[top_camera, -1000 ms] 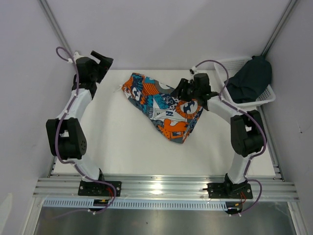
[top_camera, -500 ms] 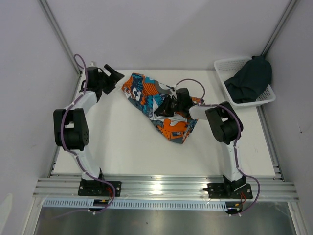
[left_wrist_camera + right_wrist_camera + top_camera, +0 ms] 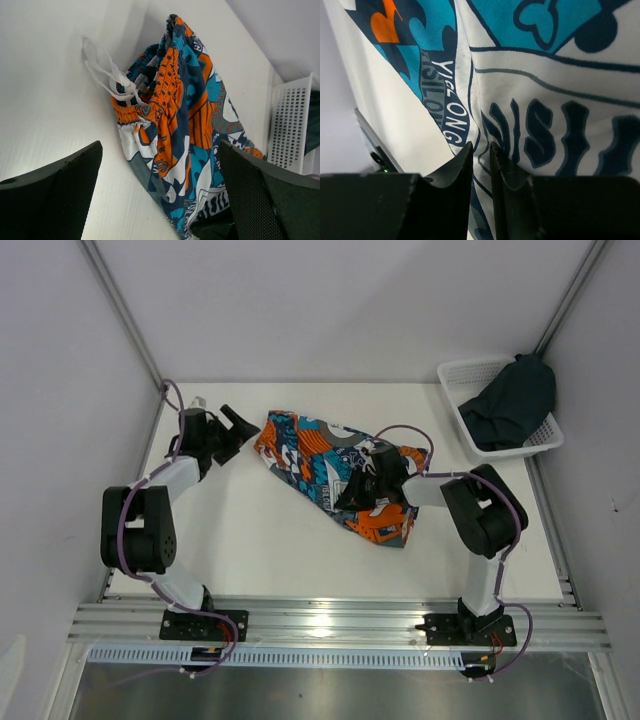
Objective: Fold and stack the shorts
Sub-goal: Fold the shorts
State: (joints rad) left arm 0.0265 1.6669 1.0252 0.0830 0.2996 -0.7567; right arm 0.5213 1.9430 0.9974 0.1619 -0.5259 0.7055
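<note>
My left gripper grabs the waistband of the printed shorts beside the white drawstring next, since that leaves the body of the shorts free to flatten for folding.
The printed shorts lie crumpled across the middle of the table, waistband end to the left. My left gripper is open and empty just left of the waistband; the left wrist view shows the waistband and white drawstring between and beyond the wide-apart fingers. My right gripper lies on the middle of the shorts, its jaws pinched nearly together on a fold of the printed fabric. The plain dark shorts lie heaped in the white basket.
The white mesh basket stands at the back right corner and also shows in the left wrist view. White walls close in the table on the left, back and right. An aluminium rail runs along the near edge.
My right gripper has moved toward the near side and the printed shorts have shifted with it and stretched out. My left gripper has come a little nearer, beside the waistband.
</note>
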